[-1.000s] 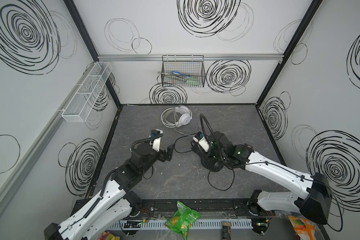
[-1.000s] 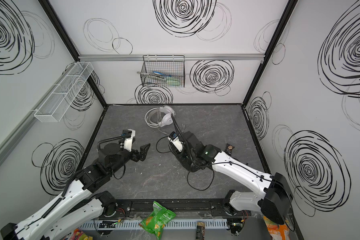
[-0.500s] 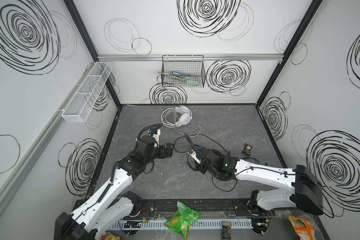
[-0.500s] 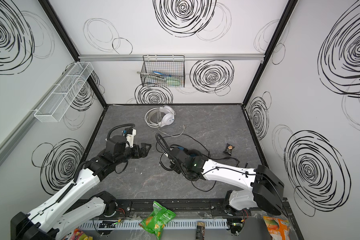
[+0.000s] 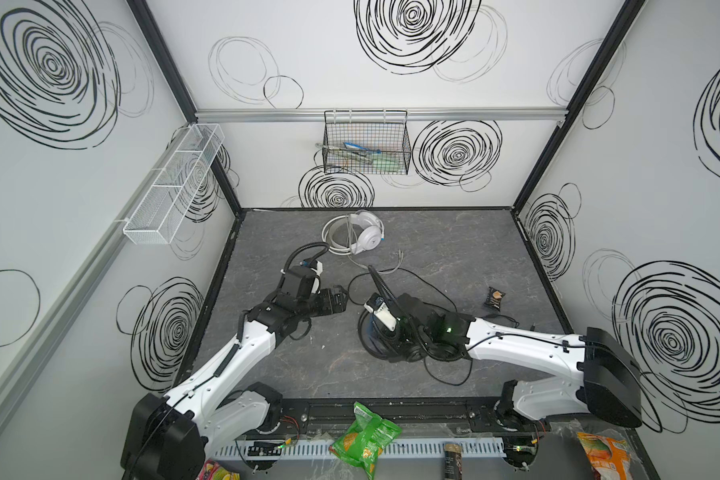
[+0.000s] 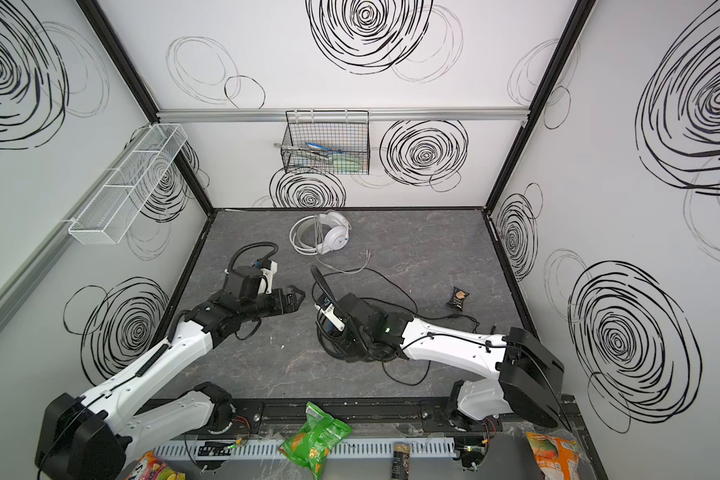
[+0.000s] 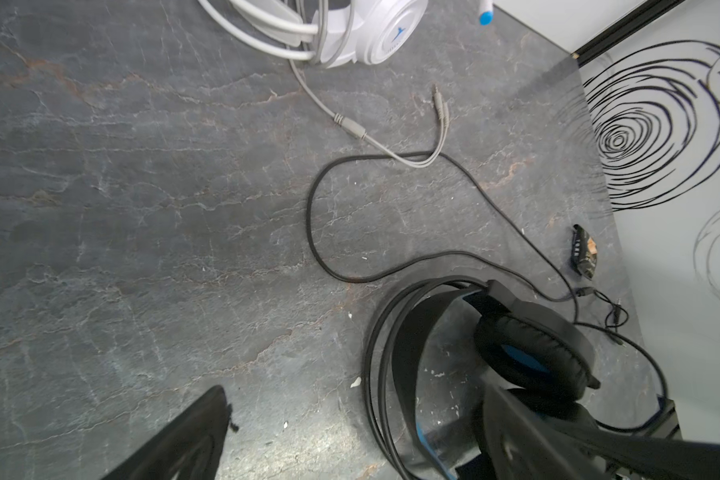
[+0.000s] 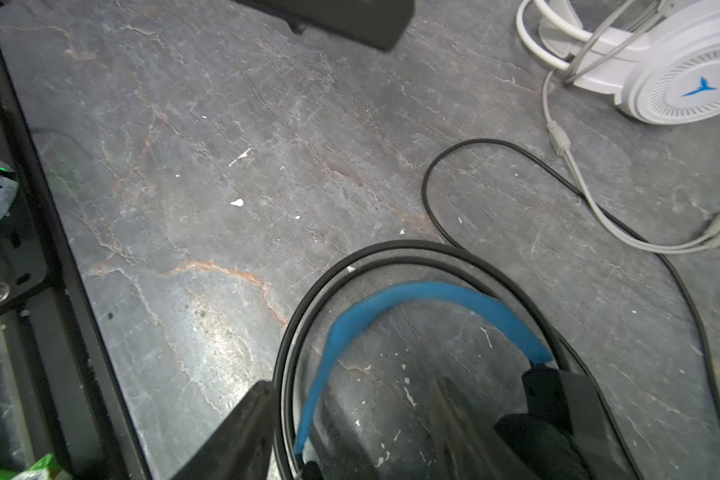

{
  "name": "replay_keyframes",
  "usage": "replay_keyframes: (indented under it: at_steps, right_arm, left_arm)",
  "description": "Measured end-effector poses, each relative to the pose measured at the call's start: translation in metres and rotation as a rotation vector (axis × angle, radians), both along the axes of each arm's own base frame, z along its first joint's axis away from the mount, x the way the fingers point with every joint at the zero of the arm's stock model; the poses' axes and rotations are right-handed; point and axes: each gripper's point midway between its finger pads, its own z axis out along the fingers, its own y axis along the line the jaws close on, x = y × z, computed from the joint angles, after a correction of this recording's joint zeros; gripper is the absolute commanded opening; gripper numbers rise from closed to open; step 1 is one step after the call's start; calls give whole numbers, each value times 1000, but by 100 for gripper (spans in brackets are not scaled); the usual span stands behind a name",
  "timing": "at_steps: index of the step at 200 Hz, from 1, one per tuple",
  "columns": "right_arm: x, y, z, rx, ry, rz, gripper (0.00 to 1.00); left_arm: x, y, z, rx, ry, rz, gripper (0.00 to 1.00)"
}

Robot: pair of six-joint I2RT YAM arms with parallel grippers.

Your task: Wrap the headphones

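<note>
The black headphones should be grabbed next by my left gripper at the middle of their blue-lined band, together with the two stiff frame tubes that run along it, so the cable still lying loose on the table can then be wound around them.
The black headphones point(image 5: 427, 353) with blue accents lie on the grey table point(image 5: 308, 374), mostly under my right wrist in both top views. Their blue-lined band point(image 8: 425, 293) and coiled black cable point(image 8: 429, 187) run between the spread fingers of my right gripper point(image 8: 346, 432), close to one finger; it stands open. My left gripper point(image 7: 350, 440) hangs open just left of that headset point(image 7: 533, 353), holding nothing. The white headphones point(image 5: 364, 237) rest at the back with their cable looped round the band and the plug end point(image 7: 437, 104) loose on the table.
A small dark packet point(image 5: 495, 297) lies right of the black cable. A black wire basket point(image 5: 366, 145) hangs on the back wall and a white mesh shelf point(image 5: 175, 187) on the left wall. A green snack bag point(image 5: 364, 436) sits on the front rail.
My right gripper came down and forward with the black headphones to the table, and its jaws have spread apart. My left gripper swung in closer to the headset, staying open.
</note>
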Motion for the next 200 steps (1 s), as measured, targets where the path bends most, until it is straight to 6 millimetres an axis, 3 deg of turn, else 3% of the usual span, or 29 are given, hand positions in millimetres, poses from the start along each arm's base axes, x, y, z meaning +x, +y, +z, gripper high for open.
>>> replay_keyframes:
  at_steps: [23, 35, 46, 56, 63, 85, 103, 157, 200]
  right_arm:
    - [2, -2, 6, 26, 17, -11, 70]
    - [9, -9, 12, 48, 29, -43, 73]
    - [19, -19, 23, 80, 37, -91, 79]
    - [31, -32, 38, 123, 30, -140, 88]
    - [38, -40, 50, 161, 17, -175, 100]
    - [51, -69, 84, 263, -38, -260, 97]
    - [56, -82, 102, 310, -70, -292, 97]
    - [63, -94, 95, 294, -69, -341, 97]
    - [66, -104, 94, 298, -68, -372, 97]
  left_arm:
    - [-6, -11, -18, 45, 54, -31, 97]
    - [-10, -16, -26, 64, 78, -45, 100]
    - [-14, -21, -32, 81, 99, -53, 96]
    - [-17, -25, -38, 99, 115, -62, 96]
    - [-20, -28, -42, 108, 128, -71, 96]
    - [-29, -41, -60, 156, 174, -107, 96]
    - [-35, -53, -74, 201, 206, -146, 96]
    - [-30, -75, -101, 295, 245, -182, 100]
    - [-29, -83, -120, 425, 228, -213, 76]
